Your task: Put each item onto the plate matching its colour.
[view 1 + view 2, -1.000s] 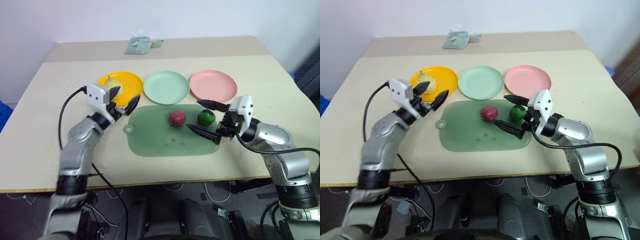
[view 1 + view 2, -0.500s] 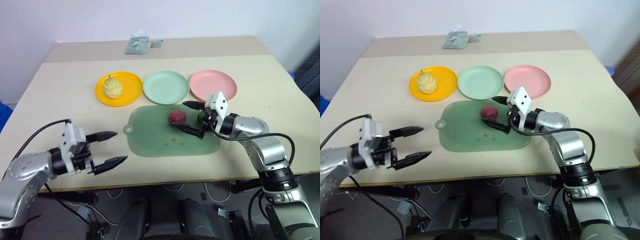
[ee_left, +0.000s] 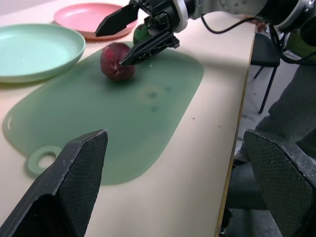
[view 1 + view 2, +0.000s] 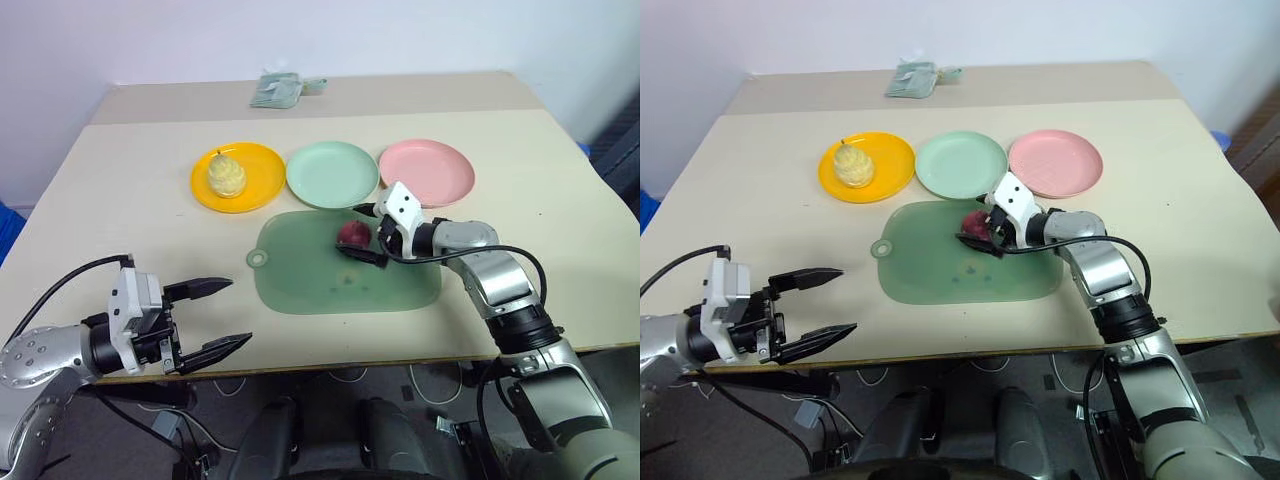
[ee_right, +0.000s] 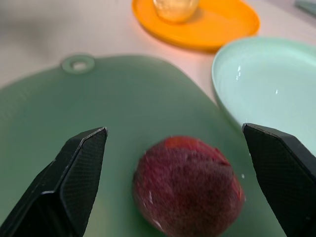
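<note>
My right gripper's fingers reach down beside the dark red ball point(image 4: 352, 235) over the green mat, so it is time for them to close on that ball now.
The pale yellow pear point(image 4: 226, 177) stands on the orange-yellow plate point(image 4: 258, 163). The mint green plate point(image 4: 332, 173) and the pink plate point(image 4: 428, 170) hold nothing. On the green mat point(image 4: 310, 282) lies the dark red ball point(image 4: 352, 235). My right gripper point(image 4: 348, 230) is open, one finger on each side of that ball point(image 5: 187, 185) without closing on it. Behind those fingers, the dark green ball point(image 3: 139, 34) peeks out in the left wrist view. My left gripper point(image 4: 239, 312) is open with nothing between its fingers, low over the table's front left edge, far from the plates.
A folded pale green cloth point(image 4: 277, 91) lies at the table's far edge. The mat has a ring tab point(image 4: 258, 260) at its left end. Bare tabletop stretches along the left and right sides.
My left gripper drew back from the orange-yellow plate to the front left edge, leaving the pear on the plate. My right gripper slid left from the green ball to straddle the red ball.
</note>
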`<action>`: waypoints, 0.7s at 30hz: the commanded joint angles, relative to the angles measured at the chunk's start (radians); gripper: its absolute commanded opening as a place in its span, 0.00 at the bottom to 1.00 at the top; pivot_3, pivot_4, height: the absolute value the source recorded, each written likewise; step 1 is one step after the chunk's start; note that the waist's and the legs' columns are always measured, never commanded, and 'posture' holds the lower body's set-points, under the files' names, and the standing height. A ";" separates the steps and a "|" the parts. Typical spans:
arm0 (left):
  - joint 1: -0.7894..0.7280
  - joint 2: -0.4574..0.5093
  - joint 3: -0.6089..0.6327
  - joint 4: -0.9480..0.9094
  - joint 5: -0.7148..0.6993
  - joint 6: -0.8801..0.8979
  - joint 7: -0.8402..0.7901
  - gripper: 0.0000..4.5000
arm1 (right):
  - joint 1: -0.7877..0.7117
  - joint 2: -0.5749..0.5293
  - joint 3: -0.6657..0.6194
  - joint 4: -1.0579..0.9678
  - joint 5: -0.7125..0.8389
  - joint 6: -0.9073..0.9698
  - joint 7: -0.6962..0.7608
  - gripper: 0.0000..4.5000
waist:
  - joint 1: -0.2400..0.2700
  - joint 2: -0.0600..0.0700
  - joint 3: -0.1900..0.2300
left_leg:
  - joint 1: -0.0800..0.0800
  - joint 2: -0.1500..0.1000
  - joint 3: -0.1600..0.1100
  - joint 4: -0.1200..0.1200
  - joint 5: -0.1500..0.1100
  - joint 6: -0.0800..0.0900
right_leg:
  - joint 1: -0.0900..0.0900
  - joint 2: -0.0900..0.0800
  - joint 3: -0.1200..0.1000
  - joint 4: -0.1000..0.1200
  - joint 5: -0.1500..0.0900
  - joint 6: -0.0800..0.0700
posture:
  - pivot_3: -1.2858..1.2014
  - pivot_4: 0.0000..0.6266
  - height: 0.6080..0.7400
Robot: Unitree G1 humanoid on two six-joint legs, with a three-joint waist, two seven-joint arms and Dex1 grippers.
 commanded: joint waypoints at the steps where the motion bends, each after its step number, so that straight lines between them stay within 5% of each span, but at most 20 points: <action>1: 0.010 -0.007 0.023 -0.039 -0.005 -0.021 0.016 0.99 | -0.036 -0.008 0.012 -0.004 -0.038 -0.005 0.005 1.00 | 0.000 0.000 0.000 | 0.000 0.000 0.000 0.000 0.000 0.000 | 0.000 0.000 0.000 0.000 0.000 0.000 | 0.52 0.24 1.00; 9: 0.017 -0.013 0.012 -0.046 0.003 -0.036 0.037 0.99 | -0.055 -0.004 0.037 0.010 -0.090 0.001 0.014 1.00 | 0.000 0.000 0.000 | 0.000 0.000 0.000 0.000 0.000 0.000 | 0.000 0.000 0.000 0.000 0.000 0.000 | 0.52 0.24 1.00; 13: 0.019 -0.020 0.008 -0.049 0.007 -0.038 0.045 1.00 | -0.055 -0.009 0.044 0.015 -0.110 0.001 0.024 0.72 | 0.000 0.000 0.000 | 0.000 0.000 0.000 0.000 0.000 0.000 | 0.000 0.000 0.000 0.000 0.000 0.000 | 0.52 0.24 1.00; 16: 0.024 -0.024 0.008 -0.048 0.009 -0.040 0.045 1.00 | -0.049 -0.017 0.044 0.006 -0.121 0.006 0.035 0.41 | 0.000 0.000 0.000 | 0.000 0.000 0.000 0.000 0.000 0.000 | 0.000 0.000 0.000 0.000 0.000 0.000 | 0.52 0.24 1.00; 21: 0.013 -0.025 0.006 -0.039 0.006 -0.042 0.040 1.00 | -0.049 -0.024 0.029 -0.017 -0.128 0.015 0.040 0.38 | 0.001 0.000 0.000 | 0.000 0.000 0.000 0.000 0.000 0.000 | 0.000 0.000 0.000 0.000 0.000 0.000 | 0.52 0.24 1.00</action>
